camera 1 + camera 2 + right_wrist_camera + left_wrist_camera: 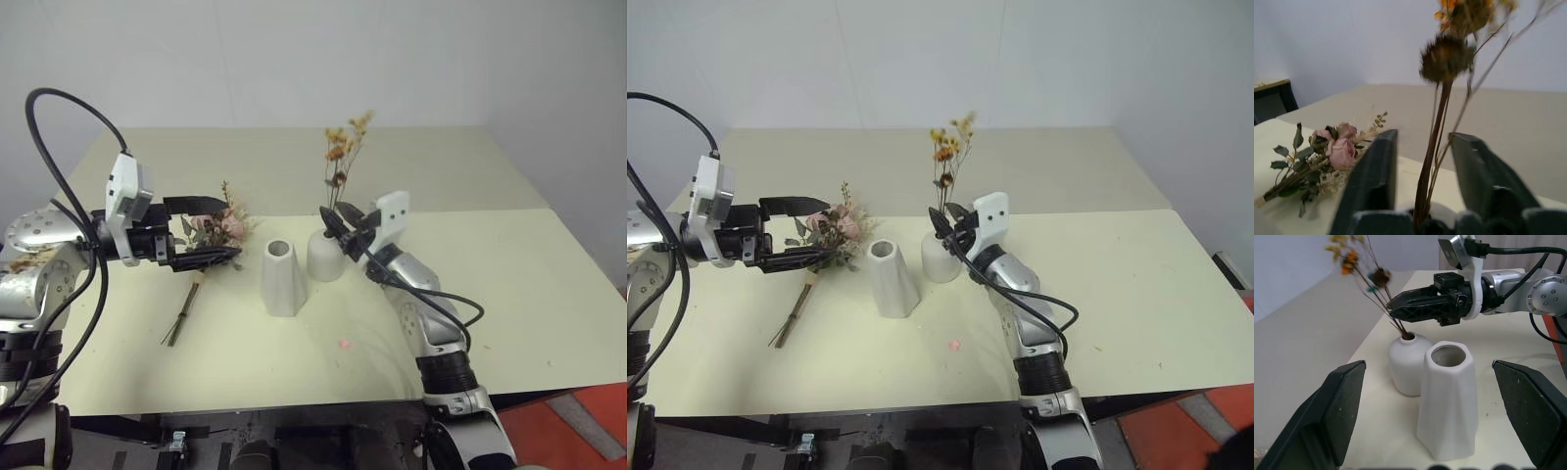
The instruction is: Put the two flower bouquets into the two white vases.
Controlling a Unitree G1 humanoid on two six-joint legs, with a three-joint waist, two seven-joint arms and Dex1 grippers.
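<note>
The left gripper grabs the bouquet by its bundled stems next, since the bouquet's rose petals and dried blooms are delicate.
The thin orange-yellow sprig (343,152) stands upright in the short round white vase (325,257). My right gripper (334,219) is at its stems just above the vase mouth. Its fingers (1376,181) are parted, with the stems (1431,147) loose between them. The tall tapered white vase (283,277) stands empty just left of the short one. The pink rose bouquet (220,227) lies on the table left of the vases, stems (183,315) toward the front. My left gripper (233,229) hovers over its flower head, wide open and pointing at the vases (1448,401).
The beige table (509,294) reaches back to a white wall. A small red dot (345,344) lies on the tabletop in front of the vases. A black cable (59,117) loops above my left arm. Red floor (588,441) shows past the front right corner.
</note>
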